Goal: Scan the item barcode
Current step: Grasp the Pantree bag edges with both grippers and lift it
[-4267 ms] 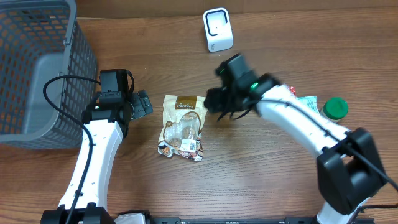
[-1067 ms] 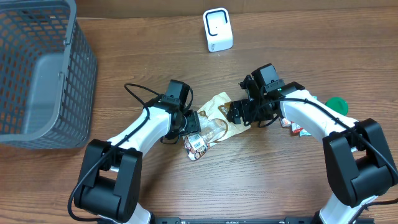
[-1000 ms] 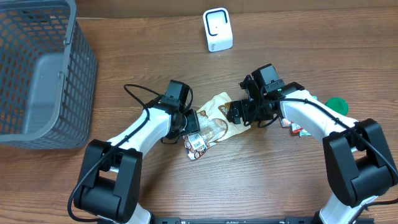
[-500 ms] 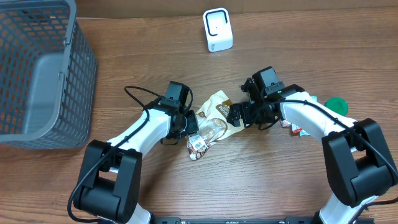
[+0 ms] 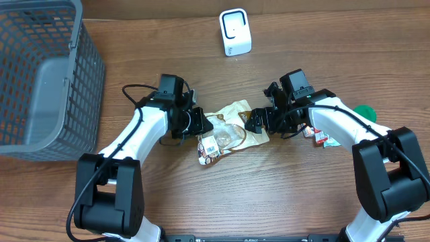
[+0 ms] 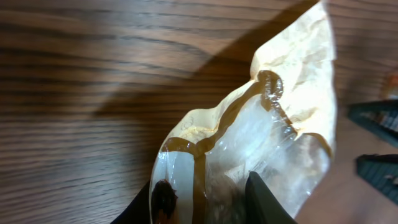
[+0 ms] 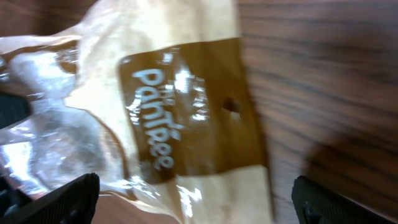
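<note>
My right gripper grabs the snack bag by its brown printed end (image 5: 251,124) next, leaving the white barcode label (image 5: 208,145) uncovered to scan.
The item is a cream and brown snack bag (image 5: 232,129) with a clear window, lying crumpled mid-table. A white barcode label (image 5: 208,145) shows on its near-left corner. My left gripper (image 5: 195,125) is shut on the bag's left end. In the left wrist view the bag (image 6: 298,118) is pinched between the gripper's (image 6: 202,205) two dark fingers (image 6: 261,199). My right gripper (image 5: 259,122) stands open at the bag's right end. In the right wrist view the bag's brown printed panel (image 7: 186,112) lies between the wide-spread jaws of the gripper (image 7: 193,202). The white scanner (image 5: 235,31) stands at the back.
A grey mesh basket (image 5: 40,81) fills the far left. A green lid (image 5: 363,113) and small packets (image 5: 321,138) lie at the right, beside the right arm. Bare wood lies between the bag and the scanner.
My left gripper moved right and down and closed on the bag's left end. My right gripper opened fully and came down to the right end.
</note>
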